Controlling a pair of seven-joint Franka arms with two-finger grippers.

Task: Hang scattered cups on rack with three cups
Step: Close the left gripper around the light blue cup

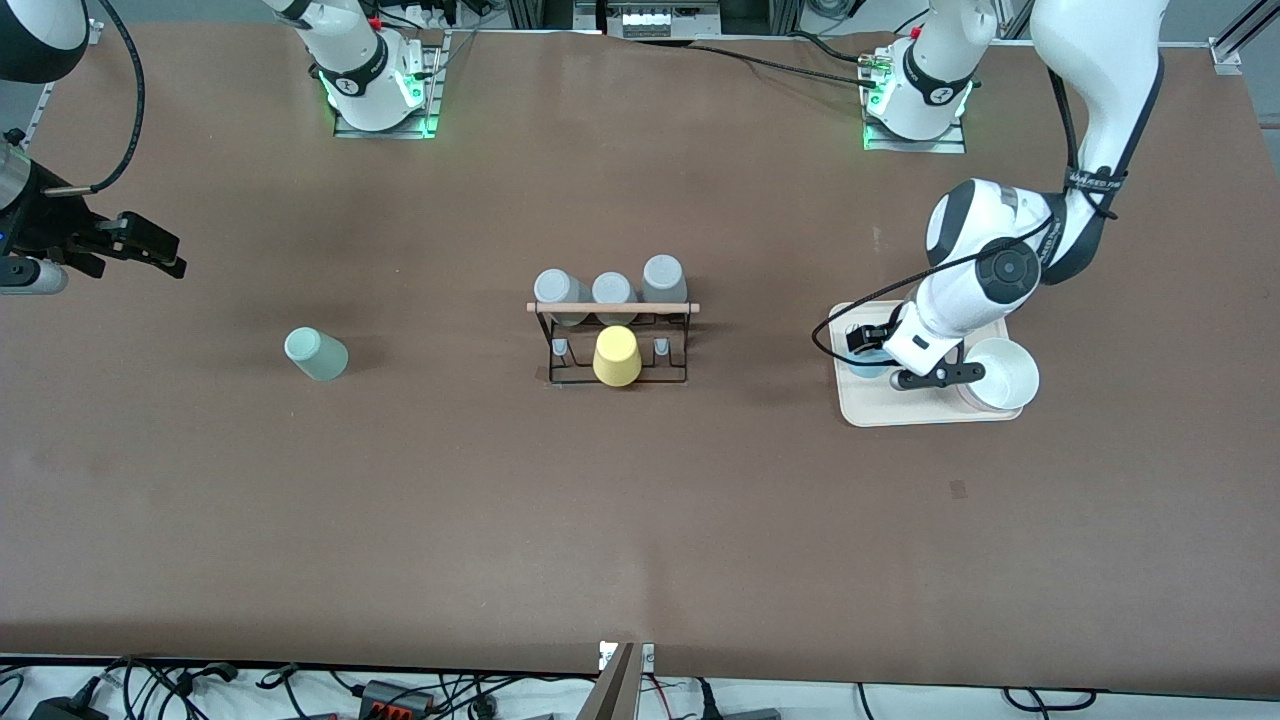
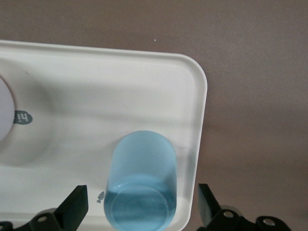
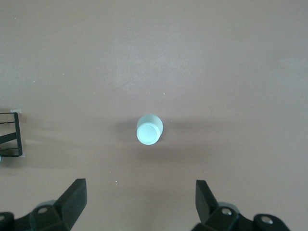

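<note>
My left gripper needs to hang the light blue cup on the black wire rack, so next it needs to grab the cup's closed base end (image 2: 140, 206).
The black wire rack (image 1: 612, 340) with its wooden rod stands mid-table and carries a yellow cup (image 1: 617, 357) and three grey cups (image 1: 611, 288). A pale mint cup (image 1: 316, 354) stands alone on the table toward the right arm's end. In the right wrist view that mint cup (image 3: 149, 130) shows well off from my open, empty right gripper (image 3: 140, 202), which hangs high over that end (image 1: 150, 245). A light blue cup (image 2: 140, 187) stands on the beige tray (image 2: 96, 96). My left gripper (image 2: 141, 206) is low over it and open, one finger on each side with gaps.
The beige tray (image 1: 900, 408) sits toward the left arm's end and also holds a white bowl (image 1: 1003, 374) beside the blue cup (image 1: 868, 362). A corner of the rack (image 3: 12, 134) shows in the right wrist view. Bare brown tabletop lies between the mint cup and the rack.
</note>
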